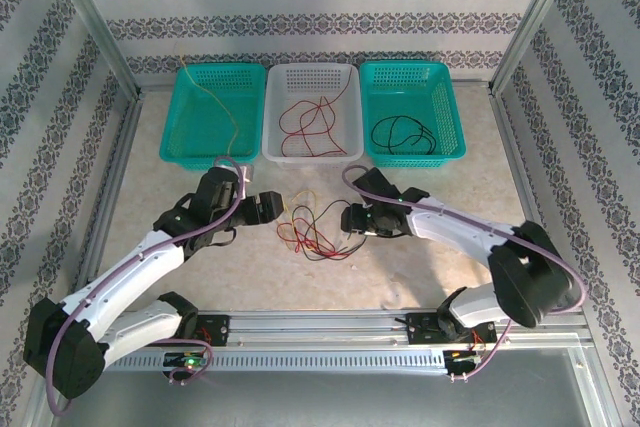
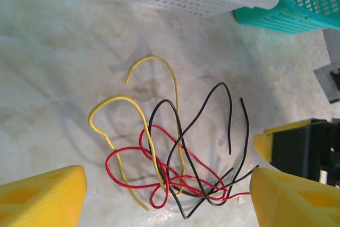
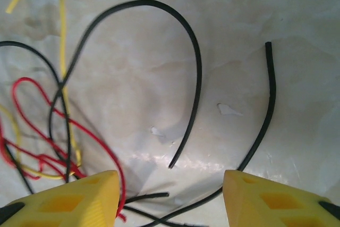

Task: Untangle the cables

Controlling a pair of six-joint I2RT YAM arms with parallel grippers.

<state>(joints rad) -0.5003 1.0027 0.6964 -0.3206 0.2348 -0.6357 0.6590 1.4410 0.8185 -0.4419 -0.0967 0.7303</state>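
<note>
My right gripper needs to grab the curved black cable near its loose end [image 3: 183, 146] next, so it can pull the cable's length free.
A tangle of red, yellow and black cables [image 1: 313, 232] lies on the table between my two grippers. My left gripper [image 1: 283, 206] stands open just left of it. In the left wrist view the same cables [image 2: 175, 158] lie between and ahead of its spread yellow fingertips [image 2: 45, 198], and nothing is clamped. My right gripper [image 1: 347, 219] is at the tangle's right edge, also open. In the right wrist view two black cable ends [image 3: 186, 104] lie loose ahead of the right gripper [image 3: 170, 203]. A black strand [image 3: 212, 198] runs along the table between its fingers.
Three baskets stand in a row at the back. The left teal basket [image 1: 170, 127] holds a yellow wire [image 1: 215, 107]. The white basket [image 1: 312, 69] holds red wires [image 1: 310, 119]. The right teal basket [image 1: 455, 122] holds black wires [image 1: 402, 134]. Patterned walls close in both sides.
</note>
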